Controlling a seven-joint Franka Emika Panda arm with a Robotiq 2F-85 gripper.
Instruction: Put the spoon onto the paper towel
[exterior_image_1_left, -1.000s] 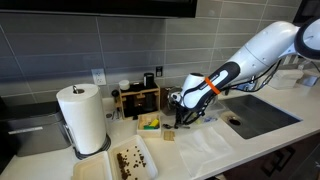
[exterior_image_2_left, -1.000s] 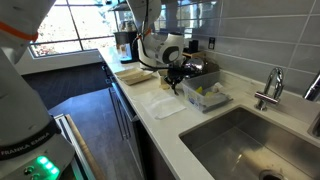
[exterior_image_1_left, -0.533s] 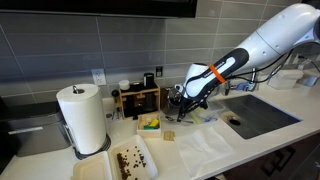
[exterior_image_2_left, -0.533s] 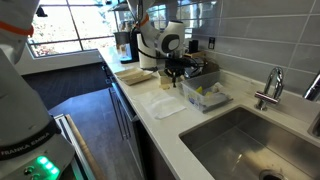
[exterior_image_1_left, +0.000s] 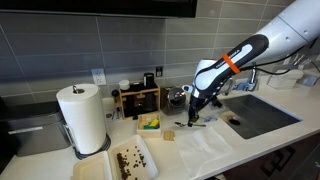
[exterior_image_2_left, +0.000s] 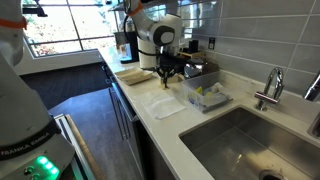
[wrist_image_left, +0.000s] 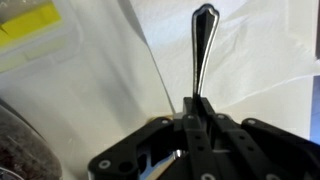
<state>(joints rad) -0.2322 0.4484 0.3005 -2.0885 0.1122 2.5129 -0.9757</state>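
Observation:
My gripper keeps holding the spoon for now, since the fingers hold it high at the sheet's edge. It should lower the spoon about 9 cm and bring it over the paper towel's middle before letting go.
My gripper (exterior_image_1_left: 193, 113) is shut on the spoon (wrist_image_left: 201, 52), a slim grey metal piece whose handle sticks out past the fingertips (wrist_image_left: 196, 108) in the wrist view. It hangs high above the edge of the paper towel (exterior_image_1_left: 203, 146), a flat white crinkled sheet on the counter's front part, also seen in an exterior view (exterior_image_2_left: 163, 103) and filling much of the wrist view (wrist_image_left: 250, 50). In the first exterior view the spoon shows under the gripper (exterior_image_2_left: 166, 76), its bowl on one side and its handle on the other.
A clear container with yellow contents (exterior_image_1_left: 150, 123) stands beside the towel. A tall paper roll (exterior_image_1_left: 82, 118) and a white tray with brown crumbs (exterior_image_1_left: 130, 161) stand further along. A wooden rack with jars (exterior_image_1_left: 138, 98) lines the wall. A sink (exterior_image_1_left: 258, 112) lies at the other end.
The arm has swung from over the counter in front of the shiny-lidded jar towards the sink side and risen, bringing the spoon above the paper towel.

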